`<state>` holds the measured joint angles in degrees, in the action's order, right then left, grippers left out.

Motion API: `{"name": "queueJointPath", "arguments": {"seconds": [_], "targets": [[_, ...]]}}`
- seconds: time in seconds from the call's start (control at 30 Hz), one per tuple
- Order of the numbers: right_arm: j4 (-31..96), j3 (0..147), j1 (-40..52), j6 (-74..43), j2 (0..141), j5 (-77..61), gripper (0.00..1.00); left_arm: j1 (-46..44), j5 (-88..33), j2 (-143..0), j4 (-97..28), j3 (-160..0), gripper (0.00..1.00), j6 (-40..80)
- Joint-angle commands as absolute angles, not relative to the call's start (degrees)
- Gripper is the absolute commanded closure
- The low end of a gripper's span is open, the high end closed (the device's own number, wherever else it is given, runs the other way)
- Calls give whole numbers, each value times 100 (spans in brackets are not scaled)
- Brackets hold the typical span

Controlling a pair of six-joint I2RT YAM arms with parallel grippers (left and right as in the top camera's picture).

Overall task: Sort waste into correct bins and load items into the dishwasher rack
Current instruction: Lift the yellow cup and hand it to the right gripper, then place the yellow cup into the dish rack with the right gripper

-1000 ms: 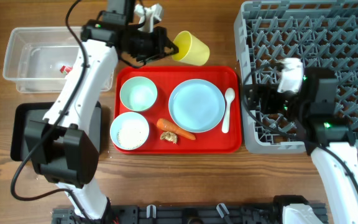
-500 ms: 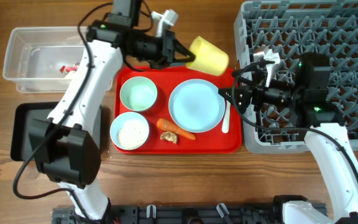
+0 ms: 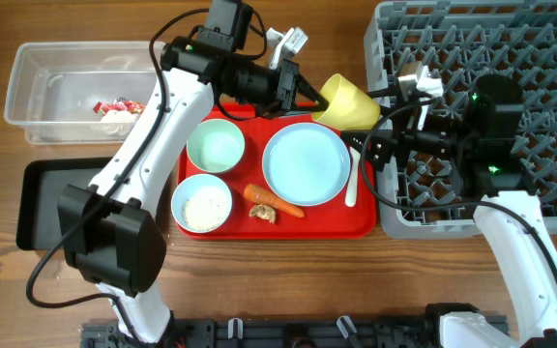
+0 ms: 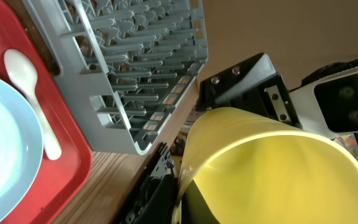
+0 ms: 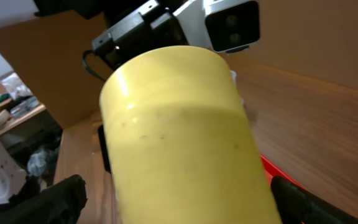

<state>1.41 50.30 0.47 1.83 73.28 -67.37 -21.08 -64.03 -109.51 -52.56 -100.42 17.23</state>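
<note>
My right gripper closes on the yellow cup next, since the yellow cup's side (image 3: 346, 103) (image 5: 194, 177) reaches back past both open fingers.
My left gripper (image 3: 309, 95) is shut on the rim of the yellow cup (image 3: 350, 102) and holds it tilted above the red tray's far right corner. The cup fills the right wrist view (image 4: 272, 168). My right gripper (image 3: 379, 124) is open, with its fingers on either side of the cup (image 5: 179, 130); I cannot tell if they touch it. The grey rack (image 3: 511, 58) stands to the right. On the red tray (image 3: 356, 224) lie the blue plate (image 3: 304, 164), an empty bowl (image 3: 215, 147), a bowl of rice (image 3: 201, 204), the carrot (image 3: 277, 201), a brown scrap (image 3: 263, 214) and the white spoon (image 3: 353, 174).
The clear tub (image 3: 27, 87) at the far left holds the red wrapper (image 3: 116, 104) and something white. The black tray (image 3: 39, 193) lies in front of it, partly under my left arm. The rack's left edge is close beside the right gripper.
My left arm has carried the cup to the right, from behind the tray to beside the rack. My right gripper has come off the rack to the left and now straddles the cup.
</note>
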Motion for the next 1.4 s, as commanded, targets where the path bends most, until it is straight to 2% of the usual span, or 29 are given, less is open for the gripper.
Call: {"name": "queueJointPath", "arguments": {"seconds": [0.0,0.27,0.4,0.53,0.73,0.77,0.87,0.97,1.1,1.3,1.37], "targets": [[110,5153,32,283,7371,-7065,11,-2115,-6578,-10989,-5212,-10084,96,1719],[113,5153,30,283,7371,-7061,23,-2110,-6578,-10989,-5192,-10084,96,1737],[113,5153,30,287,7371,-7037,25,-2110,-6578,-10989,-5192,-10084,96,1737],[119,5153,30,281,7371,-6945,33,-2110,-6578,-10989,-5192,-10084,96,1734],[401,5153,30,-139,7371,-5841,41,-2110,-6429,-10989,-5194,-10084,82,1728],[458,5153,30,-169,7371,-5710,43,-2110,-6254,-10989,-5196,-10084,79,1728],[548,5153,30,-174,7371,-5498,48,-2112,-5358,-10989,-5236,-10084,78,1708],[617,5153,30,-338,7349,-5146,48,-2110,-4016,-10989,-5459,-10084,70,1708],[976,5155,30,-342,7218,-4259,48,-2073,-2082,-10989,-5983,-10084,67,1710],[2375,5481,-108,-342,6781,-2626,48,-1907,-187,-10982,-7065,-10084,66,1708],[3173,5892,-342,-342,6654,-2084,48,-1796,311,-10982,-7415,-10084,69,1710]]}}
